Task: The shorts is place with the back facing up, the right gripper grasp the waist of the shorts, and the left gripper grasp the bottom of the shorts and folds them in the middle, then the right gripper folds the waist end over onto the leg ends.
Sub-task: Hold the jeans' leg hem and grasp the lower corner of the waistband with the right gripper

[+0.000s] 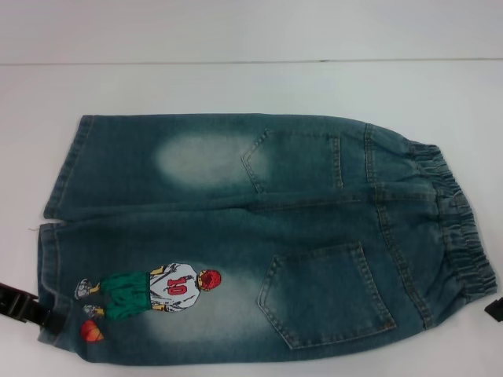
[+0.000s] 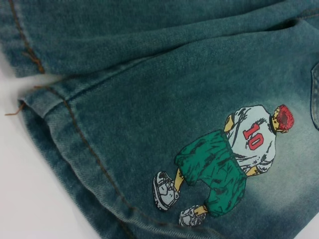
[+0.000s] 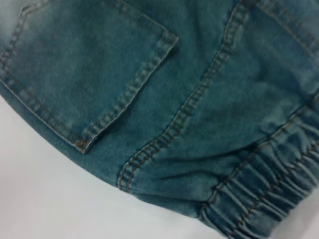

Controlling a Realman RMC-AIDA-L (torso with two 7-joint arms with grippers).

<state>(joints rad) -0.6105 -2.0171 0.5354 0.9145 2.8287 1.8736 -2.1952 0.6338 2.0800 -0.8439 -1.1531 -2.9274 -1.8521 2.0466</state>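
Observation:
The robot's right gripper isn't ready to close yet, because white table lies between its fingers and the shorts, so it should first move toward the waist's near corner (image 1: 485,290) and then close on the shorts (image 1: 259,228).
The blue denim shorts (image 1: 259,228) lie flat on the white table (image 1: 236,86), back up, with both back pockets showing. The gathered elastic waist (image 1: 464,228) points right. The two leg hems (image 1: 56,236) point left, near the embroidered player numbered 10 (image 1: 157,289) and the orange ball (image 1: 92,331). A black part of my left gripper (image 1: 27,306) shows at the near-left hem corner. A black tip of my right gripper (image 1: 495,309) sits by the near end of the waist. The left wrist view looks down on the stitched hem (image 2: 75,139) and player (image 2: 234,154). In the right wrist view are a back pocket (image 3: 84,69) and the waistband (image 3: 269,194).
The white table surface surrounds the shorts on all sides, with a seam (image 1: 251,61) running across the back. A loose thread (image 2: 15,109) sticks out from the hem between the two legs.

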